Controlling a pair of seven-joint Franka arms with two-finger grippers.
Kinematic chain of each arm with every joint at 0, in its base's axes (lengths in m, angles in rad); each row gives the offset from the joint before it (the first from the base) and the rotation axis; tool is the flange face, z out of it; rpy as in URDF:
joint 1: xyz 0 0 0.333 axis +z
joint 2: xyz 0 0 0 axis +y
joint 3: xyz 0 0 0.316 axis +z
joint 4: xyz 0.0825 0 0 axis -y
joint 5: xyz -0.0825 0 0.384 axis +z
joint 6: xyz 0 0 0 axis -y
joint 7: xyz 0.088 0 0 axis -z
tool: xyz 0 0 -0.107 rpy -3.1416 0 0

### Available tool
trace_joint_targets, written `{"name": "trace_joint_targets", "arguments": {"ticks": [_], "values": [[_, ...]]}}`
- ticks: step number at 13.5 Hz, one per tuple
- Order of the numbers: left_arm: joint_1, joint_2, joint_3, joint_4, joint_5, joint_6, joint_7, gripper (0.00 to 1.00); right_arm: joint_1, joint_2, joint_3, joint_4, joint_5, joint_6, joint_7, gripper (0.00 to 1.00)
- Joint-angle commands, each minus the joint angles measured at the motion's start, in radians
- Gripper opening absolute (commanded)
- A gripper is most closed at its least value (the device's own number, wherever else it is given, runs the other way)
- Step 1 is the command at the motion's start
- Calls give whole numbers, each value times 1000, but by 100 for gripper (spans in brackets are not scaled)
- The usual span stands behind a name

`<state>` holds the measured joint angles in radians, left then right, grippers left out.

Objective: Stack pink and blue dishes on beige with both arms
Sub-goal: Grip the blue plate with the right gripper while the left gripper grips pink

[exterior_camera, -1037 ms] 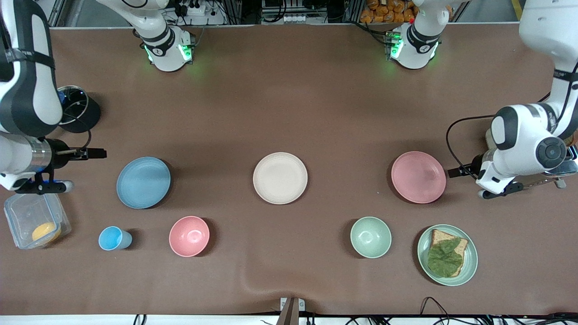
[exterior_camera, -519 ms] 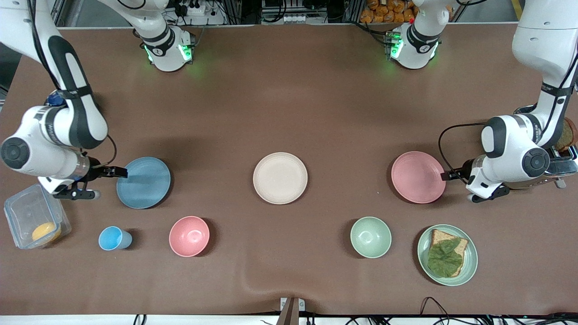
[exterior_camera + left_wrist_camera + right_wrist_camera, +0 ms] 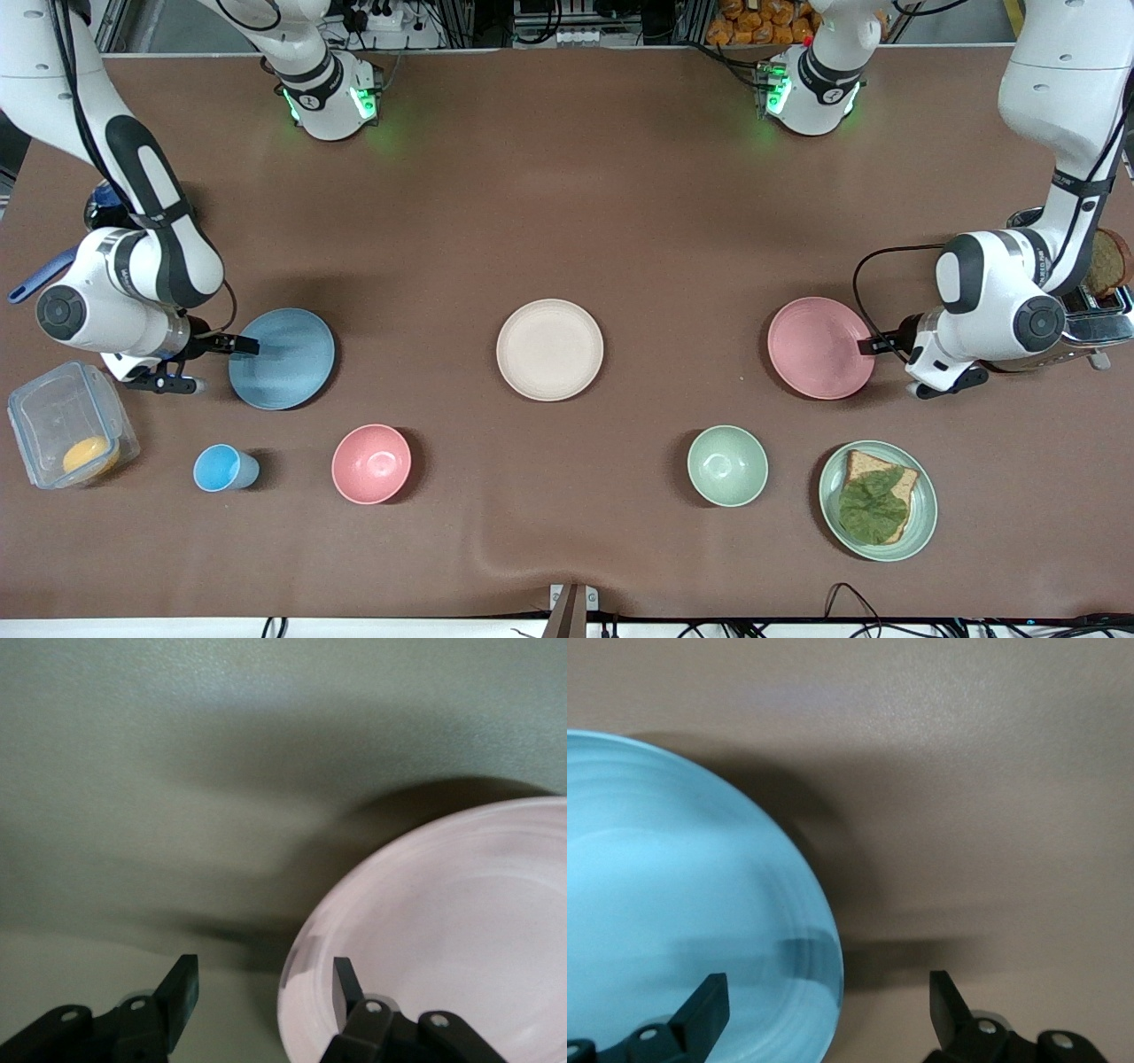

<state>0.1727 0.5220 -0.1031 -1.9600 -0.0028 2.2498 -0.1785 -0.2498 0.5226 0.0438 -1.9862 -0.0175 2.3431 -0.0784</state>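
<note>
The right gripper's fingers are around the blue plate's outer rim point(image 3: 842, 987), with the outer finger low over the table. The right gripper should close now, as it would catch the plate's rim.
The beige plate point(image 3: 549, 349) lies flat at the middle of the table. Toward the right arm's end lies the blue plate point(image 3: 282, 358), toward the left arm's end the pink plate point(image 3: 821, 347). My right gripper point(image 3: 244, 346) is low at the blue plate's outer rim. In the right wrist view it point(image 3: 826, 999) is open, one finger over the blue plate point(image 3: 673, 904) and one over bare table. My left gripper point(image 3: 873, 347) is at the pink plate's outer rim. The left wrist view shows it point(image 3: 263, 983) open astride the pink plate's point(image 3: 443, 939) edge.
Nearer the camera stand a blue cup point(image 3: 221, 467), a pink bowl point(image 3: 371, 463), a green bowl point(image 3: 727, 465) and a green plate point(image 3: 924, 523) with bread and a leaf. A clear box point(image 3: 53, 416) sits by the right arm; a toaster point(image 3: 1094, 323) by the left arm.
Both arms have swung inward and down. The right gripper has come from beside the clear box to the blue plate's rim, and the left gripper has closed in on the pink plate's rim.
</note>
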Motion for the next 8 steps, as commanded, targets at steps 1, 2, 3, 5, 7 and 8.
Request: {"name": "trace_joint_targets", "arguments": {"ticks": [1, 2, 3, 5, 7, 8], "values": [[-7, 26, -3, 26, -34, 11, 10, 56, -29, 36, 21, 37, 53, -4, 8, 97], [-9, 26, -3, 26, -34, 11, 10, 48, -28, 36, 21, 37, 59, -7, 9, 27], [-9, 27, -3, 26, -34, 11, 10, 38, -28, 36, 21, 37, 59, -10, 8, 0], [-10, 27, -4, 26, -34, 11, 10, 10, -28, 36, 19, 35, 59, -13, -6, 0], [-9, 24, -7, 26, -34, 11, 11, 0, -28, 36, 19, 35, 57, -13, -8, 0], [-7, 23, -15, 26, -36, 8, 19, 0, -26, 36, 19, 35, 56, -15, -8, 0]]}}
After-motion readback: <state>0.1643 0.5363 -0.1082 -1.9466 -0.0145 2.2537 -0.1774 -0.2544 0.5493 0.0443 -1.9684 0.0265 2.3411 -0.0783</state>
